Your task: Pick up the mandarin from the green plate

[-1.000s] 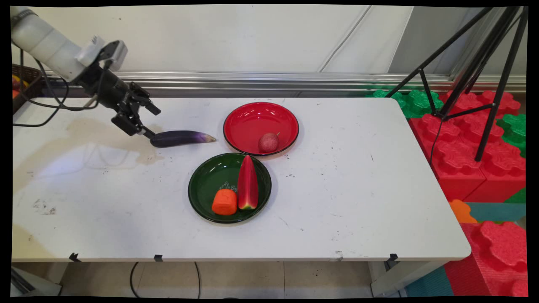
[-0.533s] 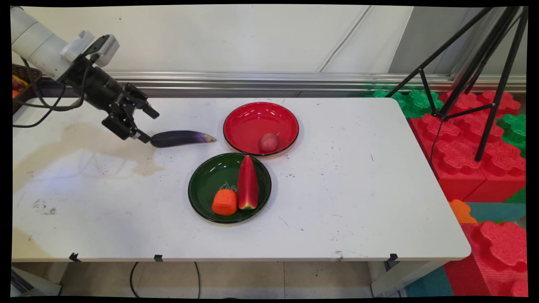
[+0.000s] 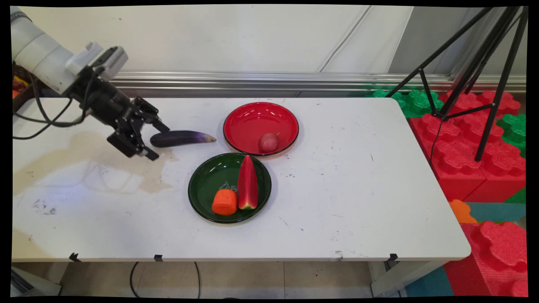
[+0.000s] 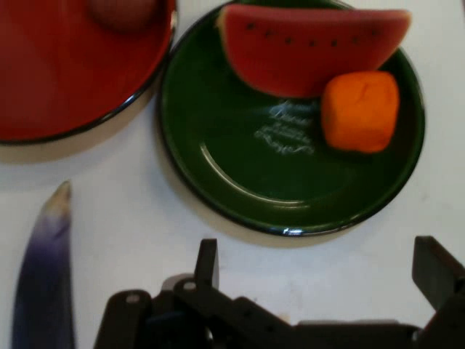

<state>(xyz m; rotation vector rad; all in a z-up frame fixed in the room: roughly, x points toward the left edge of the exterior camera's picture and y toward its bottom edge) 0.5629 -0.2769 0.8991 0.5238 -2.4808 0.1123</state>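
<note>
My gripper will lift the orange block from the green plate (image 3: pixel 202 185) next, so it will grab the block by its rounded sides.
My gripper (image 3: pixel 160 142) (image 4: pixel 320 265) hovers open well above the table at the dark, blunt end of a purple eggplant (image 3: pixel 182 138), which lies flat on the white table. In the hand view the eggplant (image 4: pixel 43 283) is left of the left finger (image 4: pixel 207 262), outside the jaws, and nothing is between the fingers. Straight ahead of the hand is a green plate (image 3: pixel 202 185) (image 4: pixel 240 167) holding a watermelon slice (image 3: pixel 247 183) (image 4: pixel 305 47) and an orange block (image 3: pixel 225 202) (image 4: pixel 360 110). Behind it a red plate (image 3: pixel 252 120) (image 4: pixel 65 80) holds a small reddish round fruit (image 3: pixel 268 142).
A black tripod (image 3: pixel 471 63) stands off the table's right end over red and green foam blocks (image 3: pixel 463 139). A dark basket (image 3: pixel 21 84) sits at the far left edge. Black cables (image 3: pixel 42 118) hang from the arm.
The gripper has swung from behind the eggplant's dark, blunt end toward the table's near side and slightly right, staying open. The eggplant and the plates have not moved.
</note>
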